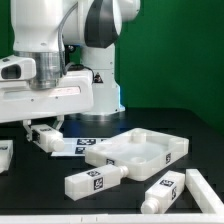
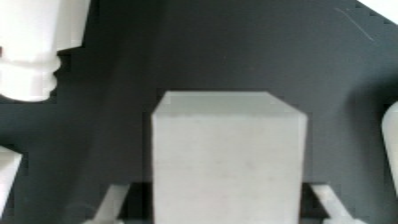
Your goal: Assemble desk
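The leg is hanging above the dark table and would fall if I opened now, so my gripper needs to keep holding the white leg (image 1: 48, 138) (image 2: 228, 150). It should first move about 10 cm across, toward the printed sheet on the table, and lower about 6 cm, then let go.
The desk's white rimmed tabletop (image 1: 140, 150) lies on the black table right of centre. My gripper (image 1: 38, 127) hangs at the exterior view's left, shut on a white square-section leg (image 1: 47, 137) that it holds just above the table. In the wrist view this leg (image 2: 226, 150) fills the space between my fingers (image 2: 118, 198), and the gripper (image 2: 226, 202) straddles it. Three more tagged legs lie on the table: one in front of the tabletop (image 1: 95, 180), one further right (image 1: 165, 187) and one at the left edge.
The marker board (image 1: 88, 146) lies flat between the gripper and the tabletop. The last of these legs (image 1: 3, 156) shows at the exterior view's left edge. In the wrist view another white leg (image 2: 36, 50) lies on the dark table beyond the held one. The robot's base stands behind.
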